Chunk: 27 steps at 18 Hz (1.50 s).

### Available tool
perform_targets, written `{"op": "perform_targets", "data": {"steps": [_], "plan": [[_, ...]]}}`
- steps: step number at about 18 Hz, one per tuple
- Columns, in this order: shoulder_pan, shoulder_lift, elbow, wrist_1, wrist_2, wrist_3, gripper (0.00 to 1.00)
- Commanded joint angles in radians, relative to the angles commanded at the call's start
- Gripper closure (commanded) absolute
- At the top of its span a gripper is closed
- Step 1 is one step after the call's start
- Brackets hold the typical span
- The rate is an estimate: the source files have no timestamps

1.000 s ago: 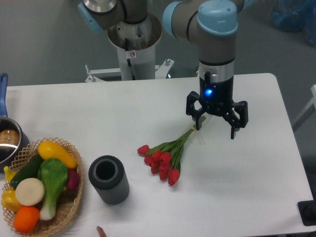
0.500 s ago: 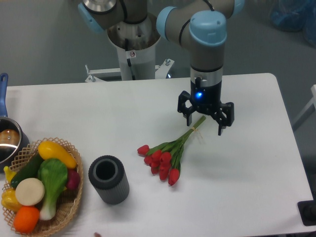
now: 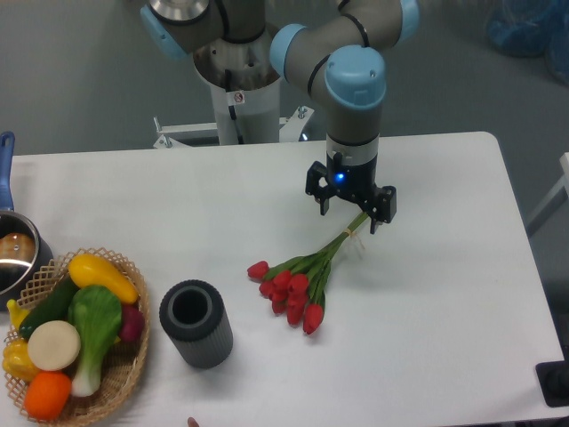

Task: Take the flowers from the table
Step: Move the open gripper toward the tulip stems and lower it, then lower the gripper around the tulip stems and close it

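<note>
The flowers need to be picked up from the white table, so my gripper should grab the flowers' green stems next.
The flowers lie on the white table: a bunch of red tulip buds on green stems, with the buds toward the front left and the stem ends pointing up and right. My gripper is open, with its two fingers pointing down. It hangs above the stem ends, just up and right of the bunch, and holds nothing.
A dark cylinder stands left of the flowers. A wicker basket with toy vegetables sits at the front left. A pot with a blue handle is at the left edge. The arm's base stands behind the table.
My gripper has moved left and away from the camera, from right of the stem ends to above them. It stays open. The flowers have not moved.
</note>
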<state>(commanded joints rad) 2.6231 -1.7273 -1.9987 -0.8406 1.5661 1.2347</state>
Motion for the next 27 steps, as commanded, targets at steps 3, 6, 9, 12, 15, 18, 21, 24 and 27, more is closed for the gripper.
{"op": "perform_targets", "data": {"steps": [3, 6, 9, 12, 15, 18, 21, 24, 27], "plan": [[0.006, -0.018, 0.006, 0.002, 0.012, 0.031, 0.00], [0.003, -0.025, 0.023, 0.005, 0.003, -0.018, 0.00], [-0.002, -0.044, 0.041, 0.015, -0.058, -0.035, 0.00], [-0.002, -0.049, 0.041, 0.017, -0.081, -0.055, 0.00], [0.003, -0.061, 0.041, 0.017, -0.080, -0.034, 0.00], [0.014, -0.072, 0.032, 0.017, -0.086, 0.044, 0.00], [0.028, -0.104, 0.032, 0.018, -0.109, 0.074, 0.00], [0.025, -0.135, 0.040, 0.018, -0.139, 0.088, 0.00], [0.026, -0.150, 0.035, 0.020, -0.139, 0.088, 0.00]]}}
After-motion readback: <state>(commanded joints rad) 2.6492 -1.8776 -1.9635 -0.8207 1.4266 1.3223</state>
